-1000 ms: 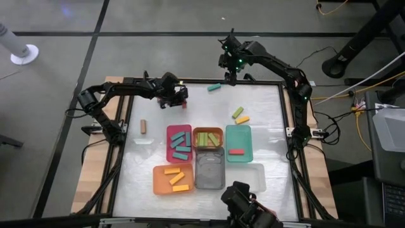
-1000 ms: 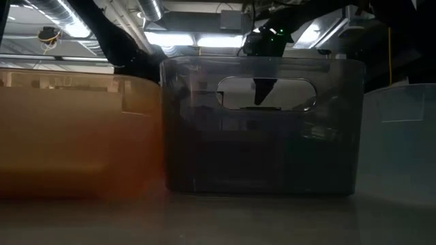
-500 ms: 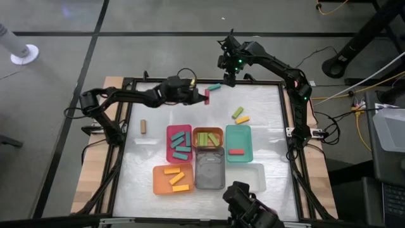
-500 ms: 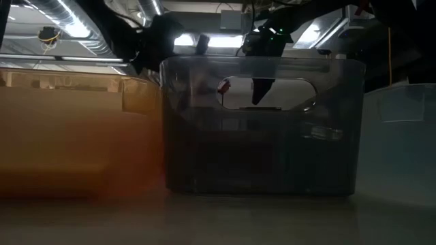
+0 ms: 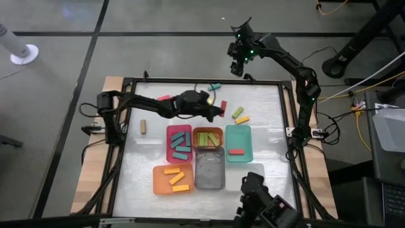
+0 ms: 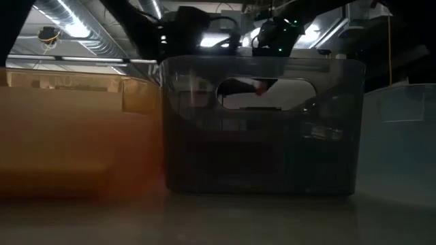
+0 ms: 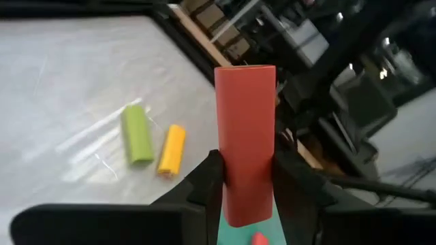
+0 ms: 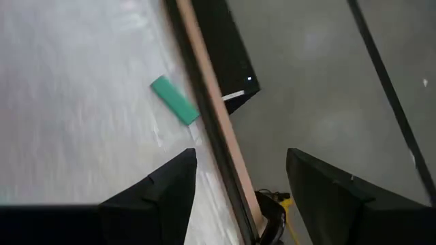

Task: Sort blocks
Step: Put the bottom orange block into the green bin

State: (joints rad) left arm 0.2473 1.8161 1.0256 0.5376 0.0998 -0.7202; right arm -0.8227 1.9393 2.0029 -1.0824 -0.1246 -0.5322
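I need to move the held red block (image 5: 223,108) about 11 cm across, over the teal tray, and about 1 cm down before my left gripper lets go of it, because the block is beyond the teal tray's far rim (image 5: 238,126).
My left gripper (image 5: 220,109) hovers over the table's middle, just beyond the brown tray, shut on a red block (image 7: 245,116). The low view shows this block (image 6: 260,86) through the grey tray's handle hole. A lime block (image 5: 237,112) and a yellow block (image 5: 242,119) lie flat on the table just to its right. My right gripper (image 5: 239,63) hangs open above the table's far edge. A teal block (image 8: 175,100) lies on the table below it, also seen from above (image 5: 215,86). My left gripper pinches the red block between its two fingers (image 7: 210,178), on the block's two long sides (image 7: 225,184) near its rear end. The fingers come nearly level from the table's left, and the block lies across them, jutting out to the side. It is lifted clear of the table.
Trays cluster at the table's middle: a red one (image 5: 169,149) with teal blocks, a brown one (image 5: 207,130) with lime blocks, an orange one (image 5: 159,180) with yellow blocks, a grey one (image 5: 209,168) and a clear one (image 5: 256,177). A brown block (image 5: 143,126) lies at the left.
My left gripper has carried the red block from the far left of the table toward the right, rolling its wrist and tipping up to nearly level. The block is still clear of the table. My right gripper has risen a little and drifted toward the far edge.
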